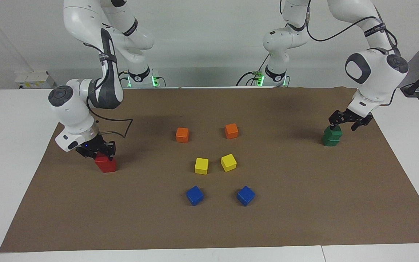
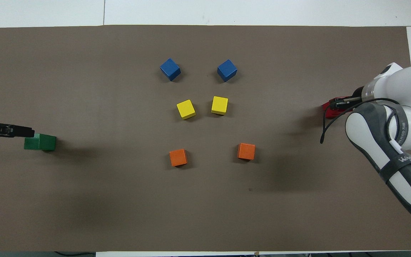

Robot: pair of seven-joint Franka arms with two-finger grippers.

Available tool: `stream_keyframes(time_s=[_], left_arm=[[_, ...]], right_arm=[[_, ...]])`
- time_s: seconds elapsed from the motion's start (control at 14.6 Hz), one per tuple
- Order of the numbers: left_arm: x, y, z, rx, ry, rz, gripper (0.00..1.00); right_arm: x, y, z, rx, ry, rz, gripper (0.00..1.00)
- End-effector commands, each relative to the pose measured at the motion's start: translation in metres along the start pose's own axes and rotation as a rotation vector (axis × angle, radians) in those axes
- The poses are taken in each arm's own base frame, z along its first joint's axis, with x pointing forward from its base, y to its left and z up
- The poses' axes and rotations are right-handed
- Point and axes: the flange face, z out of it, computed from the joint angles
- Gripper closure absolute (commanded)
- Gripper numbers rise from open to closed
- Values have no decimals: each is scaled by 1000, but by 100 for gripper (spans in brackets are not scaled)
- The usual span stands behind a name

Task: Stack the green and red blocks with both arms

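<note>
My right gripper has the red block [image 2: 327, 105] at its fingers, and the block is on the red pile in the overhead view, so the gripper needs to open.
Two dark green blocks [image 1: 332, 136] stand stacked near the left arm's end of the table, the upper one slightly turned. The stack also shows in the overhead view [image 2: 41, 142]. My left gripper [image 1: 344, 123] is open just above the stack's top and holds nothing; it also shows in the overhead view [image 2: 30, 132]. Near the right arm's end, red blocks [image 1: 106, 165] sit in one pile. My right gripper [image 1: 99, 154] is down on the pile's top and hides most of the upper part. In the overhead view the right gripper [image 2: 337, 104] covers much of the red [image 2: 328, 112].
Two orange cubes [image 1: 182, 135] [image 1: 231, 131], two yellow cubes [image 1: 201, 166] [image 1: 228, 162] and two blue cubes [image 1: 194, 195] [image 1: 246, 195] lie in pairs mid-table on the brown mat [image 1: 304, 203]. White table borders the mat.
</note>
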Motion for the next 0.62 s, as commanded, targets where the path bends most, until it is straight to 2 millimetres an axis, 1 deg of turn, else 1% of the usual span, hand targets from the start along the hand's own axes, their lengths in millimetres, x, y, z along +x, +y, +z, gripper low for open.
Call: stream_keyframes(time_s=[0.0, 0.07, 0.27, 0.34, 0.41, 0.48, 0.55], left_arm=[[15, 8, -45, -9, 14, 6, 0], [20, 15, -61, -5, 33, -16, 0], [39, 63, -104, -4, 84, -147, 0], [44, 75, -123, -7, 98, -196, 0], [46, 80, -139, -9, 85, -208, 0], [45, 82, -150, -8, 73, -205, 0], [43, 87, -160, -6, 66, -195, 0]], right_arm=[[-10, 2, -1, 6, 11, -30, 100], [-11, 2, -1, 6, 11, -28, 100], [-12, 4, 0, 6, 9, -25, 100], [-11, 3, 0, 6, 9, -27, 100], [-12, 4, 0, 6, 9, -25, 100], [-12, 4, 0, 6, 9, -25, 100], [-12, 4, 0, 6, 9, -25, 100]])
